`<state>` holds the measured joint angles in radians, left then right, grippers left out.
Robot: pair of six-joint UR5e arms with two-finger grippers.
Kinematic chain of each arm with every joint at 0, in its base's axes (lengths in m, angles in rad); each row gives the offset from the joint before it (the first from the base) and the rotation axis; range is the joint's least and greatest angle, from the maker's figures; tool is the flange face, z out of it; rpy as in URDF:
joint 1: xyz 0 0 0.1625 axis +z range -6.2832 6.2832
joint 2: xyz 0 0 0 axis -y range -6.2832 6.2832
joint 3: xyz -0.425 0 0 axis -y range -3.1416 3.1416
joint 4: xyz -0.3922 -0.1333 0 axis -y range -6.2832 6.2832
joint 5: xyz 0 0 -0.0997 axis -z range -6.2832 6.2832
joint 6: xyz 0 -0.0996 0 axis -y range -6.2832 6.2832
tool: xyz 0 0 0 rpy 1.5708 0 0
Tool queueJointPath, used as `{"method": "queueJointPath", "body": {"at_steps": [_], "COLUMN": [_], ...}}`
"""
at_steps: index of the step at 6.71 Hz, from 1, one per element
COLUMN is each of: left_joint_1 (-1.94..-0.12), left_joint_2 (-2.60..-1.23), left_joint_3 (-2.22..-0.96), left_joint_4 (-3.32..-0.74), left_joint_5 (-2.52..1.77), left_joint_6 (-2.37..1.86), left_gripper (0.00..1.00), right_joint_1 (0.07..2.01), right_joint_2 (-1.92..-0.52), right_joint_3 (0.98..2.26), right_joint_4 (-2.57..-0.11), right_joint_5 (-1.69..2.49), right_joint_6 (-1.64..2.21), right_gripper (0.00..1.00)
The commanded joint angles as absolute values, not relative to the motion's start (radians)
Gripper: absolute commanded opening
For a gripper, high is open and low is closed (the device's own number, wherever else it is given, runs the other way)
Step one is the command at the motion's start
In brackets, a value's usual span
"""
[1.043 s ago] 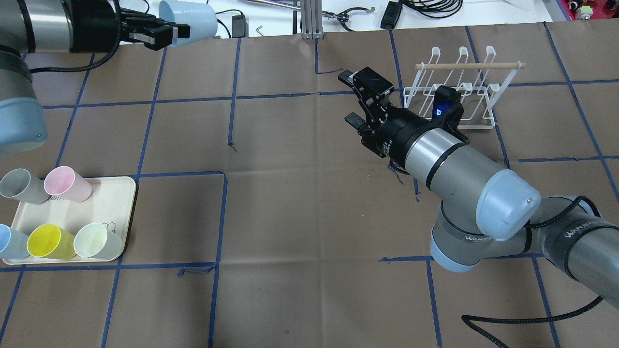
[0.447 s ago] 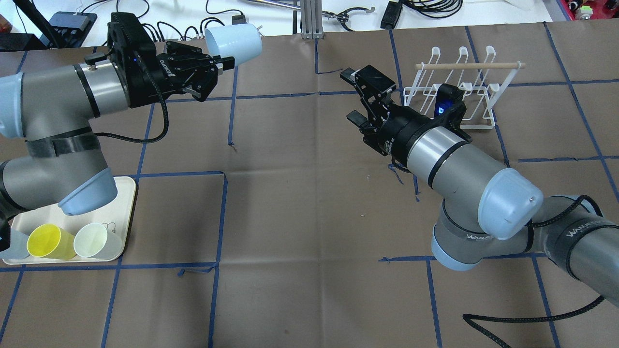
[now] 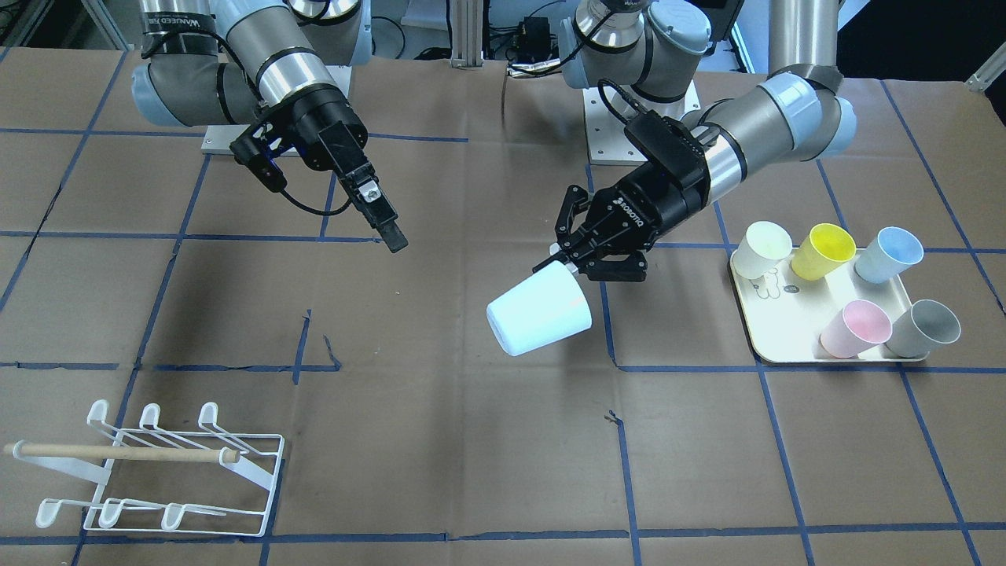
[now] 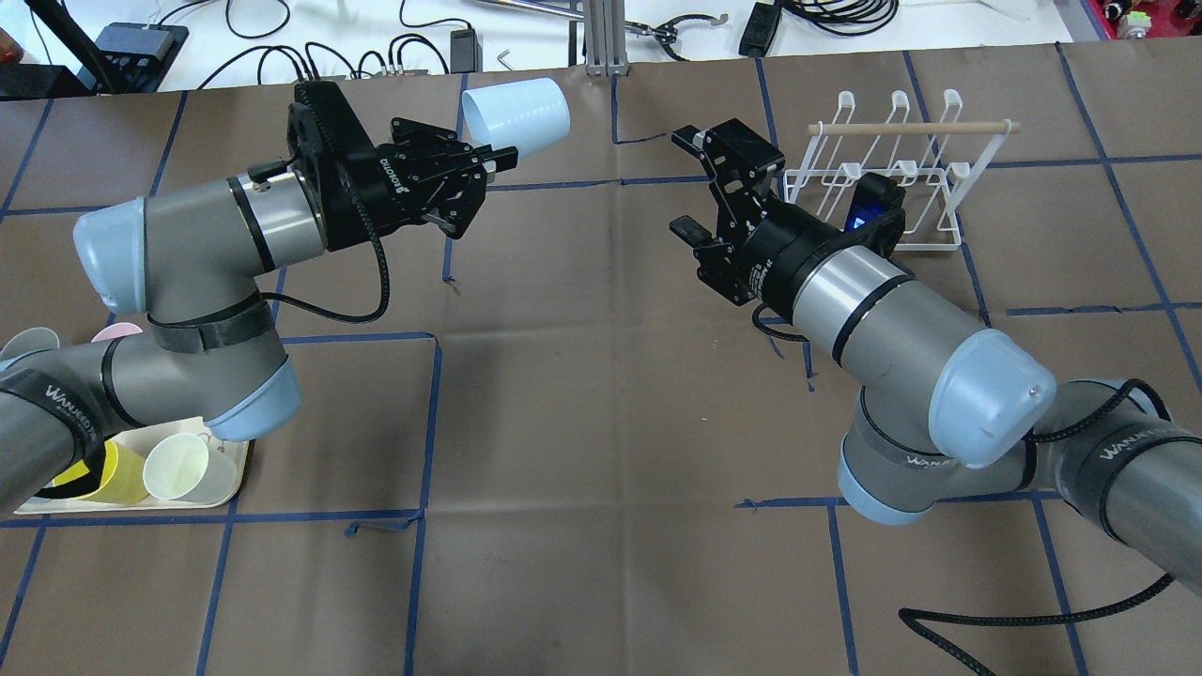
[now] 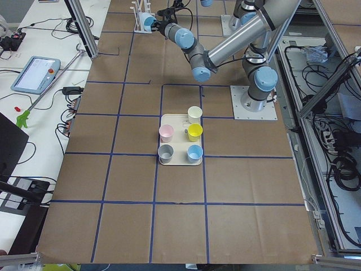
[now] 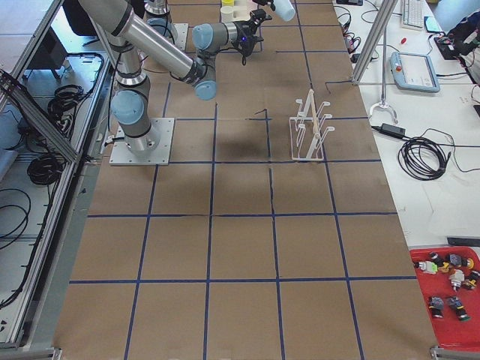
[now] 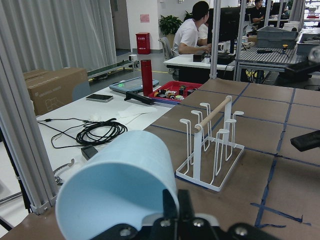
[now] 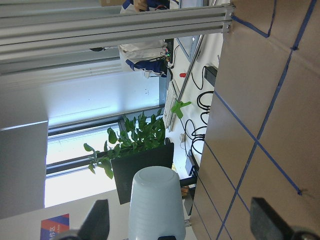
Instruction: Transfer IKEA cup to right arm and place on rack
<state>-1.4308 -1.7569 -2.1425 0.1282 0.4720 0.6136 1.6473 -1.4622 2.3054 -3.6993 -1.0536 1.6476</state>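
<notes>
The robot's right gripper should next carry the cup to the white rack (image 3: 179, 472), so it needs to grab the cup by its base end (image 3: 516, 321).
My left gripper (image 4: 493, 158) is shut on the rim of a pale blue IKEA cup (image 4: 516, 115) and holds it on its side above the table, base pointing toward the right arm. The cup also shows in the front view (image 3: 538, 308) and the left wrist view (image 7: 115, 185). My right gripper (image 4: 690, 183) is open and empty, a short way from the cup and facing it. In the right wrist view the cup (image 8: 155, 200) sits between its spread fingers (image 8: 100, 220), still at a distance. The white wire rack (image 4: 883, 174) stands just behind the right gripper.
A cream tray (image 3: 786, 346) at my left holds white, yellow, blue, pink and grey cups. Cables and tools lie on the white bench beyond the table's far edge (image 4: 657, 28). A black cable (image 4: 986, 624) loops by the right arm's base.
My left arm has swung rightward, carrying the blue cup from the far left toward the middle. The right gripper has turned slightly and stayed open.
</notes>
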Motion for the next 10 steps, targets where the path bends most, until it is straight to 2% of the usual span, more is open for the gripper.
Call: {"method": "queueJointPath", "body": {"at_steps": [1,7,10], "left_joint_1": [-1.491,-1.525,-1.525], "left_joint_2": [-1.761,-1.767,-1.773], "left_joint_3": [-2.149,-2.184,-2.183], "left_joint_4": [0.235,0.250,0.250], "left_joint_5": [0.476,0.465,0.465], "left_joint_6": [0.520,0.522,0.522], "left_gripper": [0.01,0.01,0.02], "right_joint_1": [1.649,1.675,1.718], "right_joint_2": [-1.457,-1.453,-1.399], "right_joint_3": [2.306,2.237,2.230], "right_joint_4": [-3.689,-3.692,-3.692], "right_joint_5": [-1.096,-1.097,-1.104], "right_joint_6": [1.703,1.574,1.559], "right_gripper": [1.00,0.98,0.97]}}
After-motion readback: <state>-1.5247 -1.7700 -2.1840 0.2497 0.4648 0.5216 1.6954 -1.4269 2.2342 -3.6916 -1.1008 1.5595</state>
